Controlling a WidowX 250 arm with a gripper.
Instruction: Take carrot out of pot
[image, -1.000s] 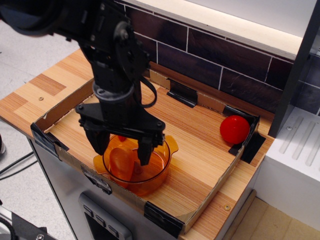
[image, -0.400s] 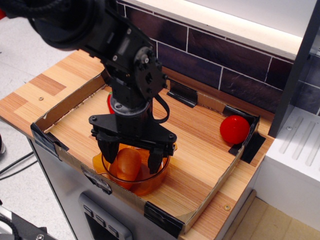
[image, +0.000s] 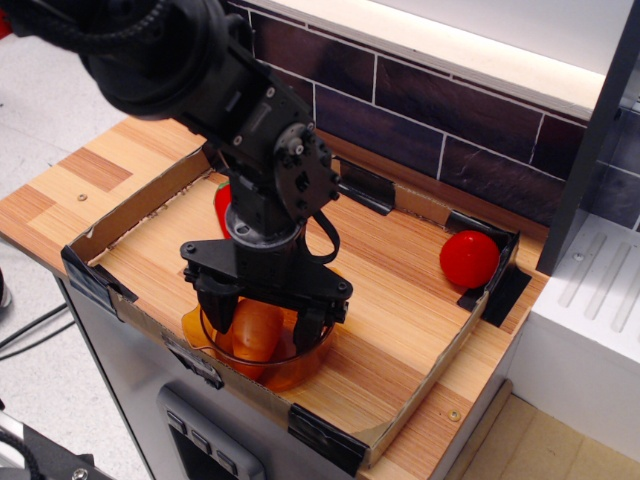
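Observation:
My gripper grabs the orange carrot by its thick part (image: 259, 329) next, to take the carrot out of the amber pot (image: 290, 368).
The orange carrot (image: 256, 330) lies inside the amber translucent pot (image: 290, 368) at the front of the cardboard tray. My black gripper (image: 264, 318) points down into the pot with its fingers open, one on each side of the carrot. The left finger (image: 221, 309) and the right finger (image: 308, 322) reach below the pot's rim. I cannot tell whether the fingers touch the carrot. The arm hides the back of the pot.
A red ball (image: 469, 259) rests in the tray's far right corner. A red chili pepper (image: 222, 205) shows partly behind the arm at the back left. The low cardboard tray wall (image: 120, 215) rings the wooden surface. A dark tiled wall stands behind.
The gripper has moved right and down into the pot, going from above its left part to straddling the carrot. The arm now uncovers part of the red pepper behind it.

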